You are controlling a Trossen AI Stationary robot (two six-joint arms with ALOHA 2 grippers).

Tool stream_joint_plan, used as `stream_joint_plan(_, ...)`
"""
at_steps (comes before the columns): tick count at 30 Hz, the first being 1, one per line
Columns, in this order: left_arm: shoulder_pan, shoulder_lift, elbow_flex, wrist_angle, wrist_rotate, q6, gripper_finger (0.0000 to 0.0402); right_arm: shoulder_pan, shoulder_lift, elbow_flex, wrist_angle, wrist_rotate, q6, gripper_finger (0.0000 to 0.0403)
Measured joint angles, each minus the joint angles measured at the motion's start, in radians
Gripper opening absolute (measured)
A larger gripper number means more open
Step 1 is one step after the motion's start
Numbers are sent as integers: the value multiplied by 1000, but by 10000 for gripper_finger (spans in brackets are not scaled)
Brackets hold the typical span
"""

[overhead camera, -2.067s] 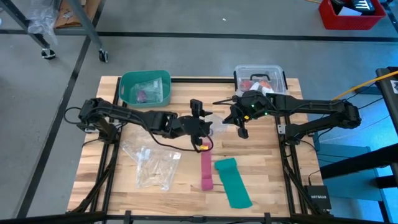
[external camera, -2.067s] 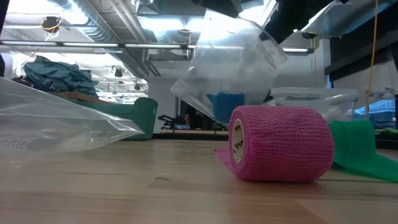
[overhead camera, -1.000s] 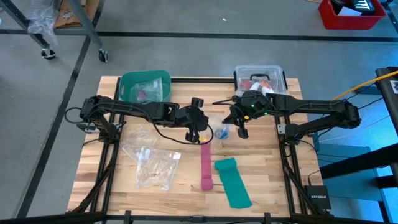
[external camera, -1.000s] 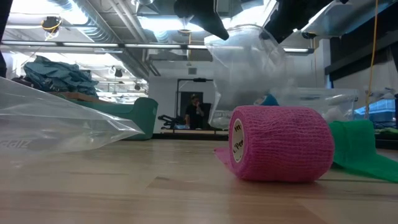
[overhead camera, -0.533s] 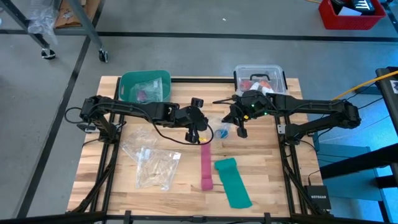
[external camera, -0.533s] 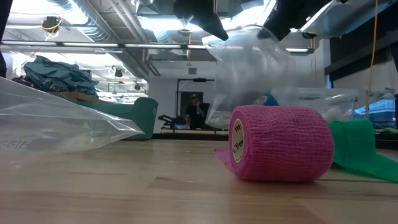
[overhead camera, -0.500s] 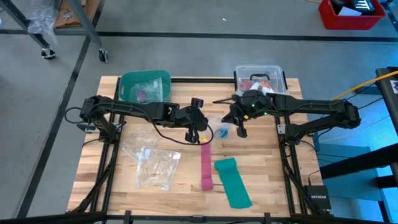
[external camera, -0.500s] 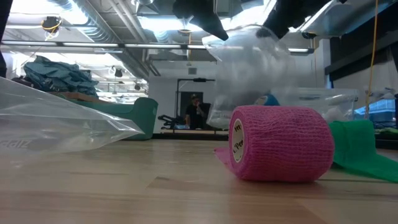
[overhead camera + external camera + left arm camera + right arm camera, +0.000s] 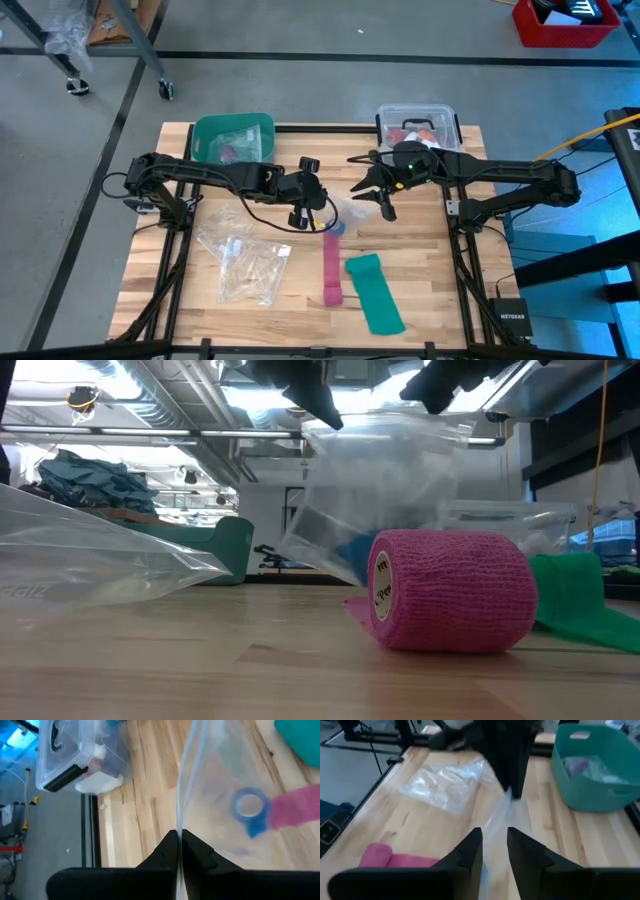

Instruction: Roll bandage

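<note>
I need to hold the clear plastic bag by its upper edge (image 9: 509, 802) with my right gripper, so the blue roll stays free inside the bag.
The bandage (image 9: 247, 805) is a small blue roll inside a clear plastic bag (image 9: 385, 485) held over the table's middle; the high view shows the bandage (image 9: 335, 227) by the pink strip's far end. My left gripper (image 9: 303, 207) is shut on the bag's upper edge. My right gripper (image 9: 495, 851), just right of the bag, stands open. The bag's edge (image 9: 502, 817) runs between its fingers; I cannot tell whether they touch it. My left gripper pinches the clear bag's upper edge (image 9: 179, 822) between its two fingers, which lie flat against each other with the film between them. The bag hangs slack below the fingers, with the blue roll in its lower part close above the table.
A pink strip (image 9: 331, 265) ends in a pink roll (image 9: 450, 590) toward the near edge, with a teal-green strip (image 9: 375, 292) to its right. More clear bags (image 9: 245, 260) lie near left. A teal bin (image 9: 233, 140) and a clear lidded box (image 9: 418, 125) stand at the far edge.
My left gripper has gone a little toward the table's left edge, drawing the bag with it. The bag now hangs aslant, its lower end swung to the left. The blue roll inside has shifted left and nearer, to the pink strip's far end.
</note>
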Motion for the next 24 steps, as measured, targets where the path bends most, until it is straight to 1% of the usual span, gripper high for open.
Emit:
stream_joint_plan(10, 0, -27, 0, -38, 0, -36, 1, 1, 0, 0, -254, -65, 3, 95)
stream_joint_plan(13, 0, -27, 0, -42, 0, -34, 1, 0, 0, 0, -287, -123, 9, 95)
stream_joint_plan(17, 1, -27, 0, -44, 0, -35, 0, 1, 0, 0, -286, -206, 11, 95)
stream_joint_plan(19, 1, -27, 0, -43, 0, -38, 0, 1, 0, 0, -285, -206, 11, 95)
stream_joint_plan(24, 1, -27, 0, -33, 0, -39, 0, 1, 0, 0, -286, -146, 11, 95)
